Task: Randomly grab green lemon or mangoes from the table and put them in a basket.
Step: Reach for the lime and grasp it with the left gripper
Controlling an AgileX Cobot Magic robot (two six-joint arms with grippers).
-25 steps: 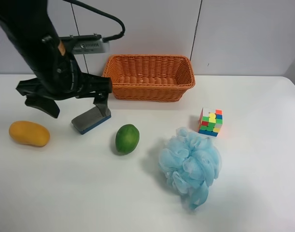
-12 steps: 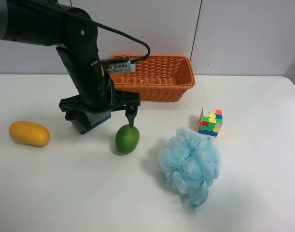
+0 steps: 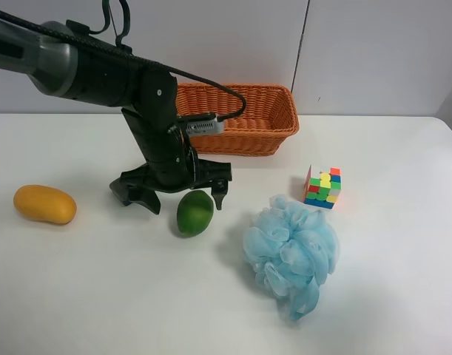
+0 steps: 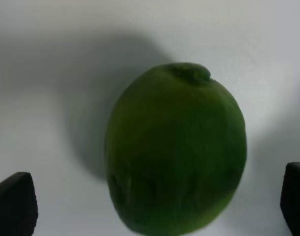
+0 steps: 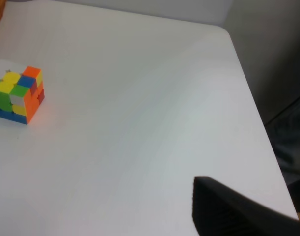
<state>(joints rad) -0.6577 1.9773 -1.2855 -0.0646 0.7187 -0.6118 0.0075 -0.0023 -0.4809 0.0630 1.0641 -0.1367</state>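
The green lemon should go in the basket (image 3: 259,137), so my left gripper next needs to grab it by its rounded middle (image 3: 194,213).
The green fruit (image 3: 194,213) lies on the white table (image 3: 100,296), and it fills the left wrist view (image 4: 177,147). My left gripper (image 3: 186,201) is low over the green fruit and open, with one dark fingertip on each side of the fruit (image 4: 153,201). The yellow-orange mango (image 3: 44,204) lies apart near the table's left side in the exterior high view. The orange wicker basket (image 3: 259,137) stands at the back, empty as far as it shows. Only a dark piece of my right gripper (image 5: 238,211) shows, over bare table.
A multicoloured puzzle cube (image 3: 322,186) stands right of the green fruit, and it also shows in the right wrist view (image 5: 17,95). A pale blue bath pouf (image 3: 292,255) lies in front of the cube. The black arm (image 3: 100,70) reaches over the table's back left.
My left arm swung from near the mango to over the green fruit and came down, its open fingers now straddling the fruit. The small blue-grey block is now hidden behind the gripper.
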